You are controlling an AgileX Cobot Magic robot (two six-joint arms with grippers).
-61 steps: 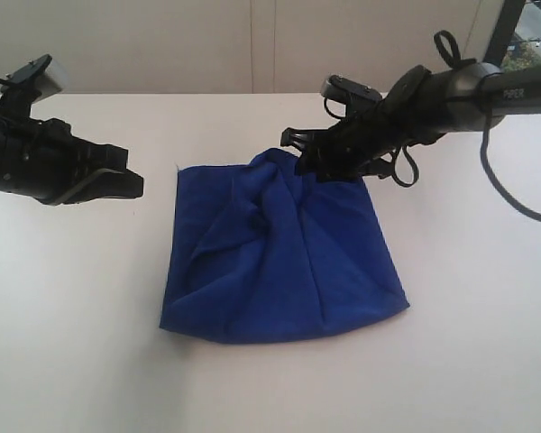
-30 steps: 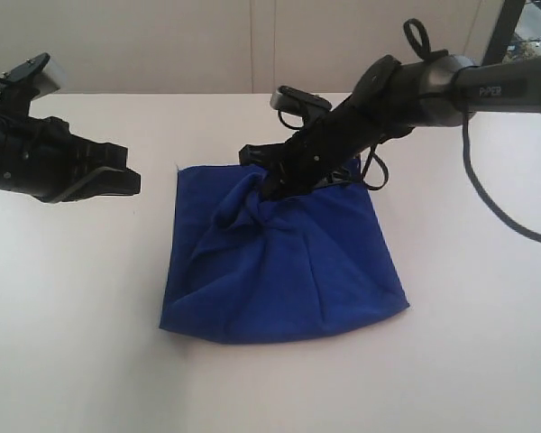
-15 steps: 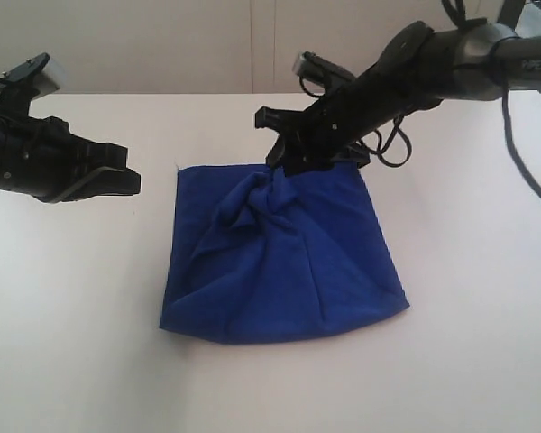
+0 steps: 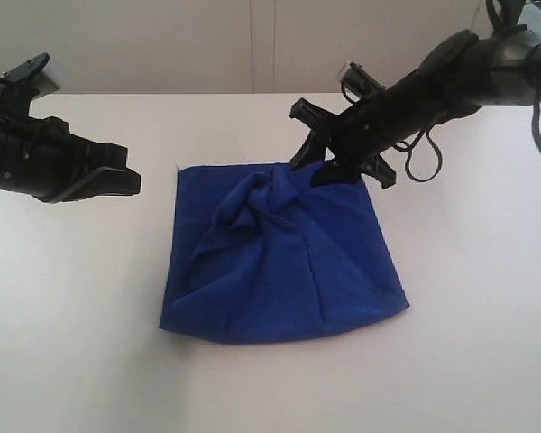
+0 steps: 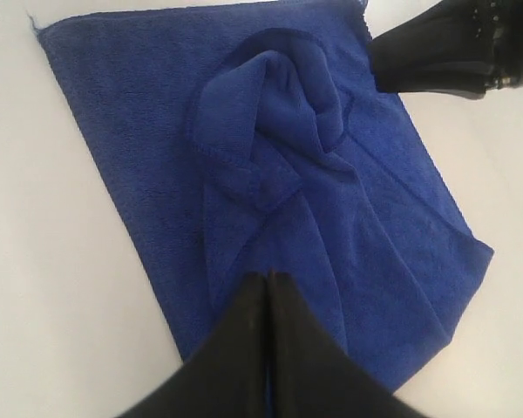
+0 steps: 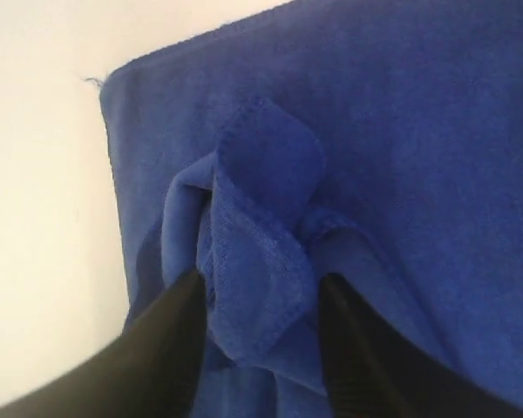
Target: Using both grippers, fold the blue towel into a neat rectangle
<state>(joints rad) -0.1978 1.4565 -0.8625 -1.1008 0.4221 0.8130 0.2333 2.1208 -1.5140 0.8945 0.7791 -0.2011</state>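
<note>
I need to use my right gripper next to pick up the towel by the loose corner in its crumpled heap (image 4: 257,200), so that I can straighten the blue towel (image 4: 279,266).
The blue towel (image 4: 279,266) lies on the white table (image 4: 72,316) as a rough doubled rectangle. A crumpled bunch (image 4: 257,200) rises near its far edge. My right gripper (image 4: 312,168) hangs open just over that far edge, right of the bunch. In the right wrist view its black fingers (image 6: 185,300) stand apart on either side of the bunched fold (image 6: 261,226), not pinching it. My left gripper (image 4: 132,184) hovers shut and empty over bare table left of the towel. In the left wrist view its jaws (image 5: 268,280) meet above the cloth (image 5: 349,209).
A tiny thread tag (image 4: 177,167) sticks out at the towel's far left corner. A pale wall (image 4: 252,45) closes the table's far side. The right arm's black cables (image 4: 424,158) hang beside its wrist. White tabletop surrounds the towel on all sides.
The right gripper dragged the towel's far part leftward, let it go as a crumpled bunch, then rose and drew back right. The left arm stayed still.
</note>
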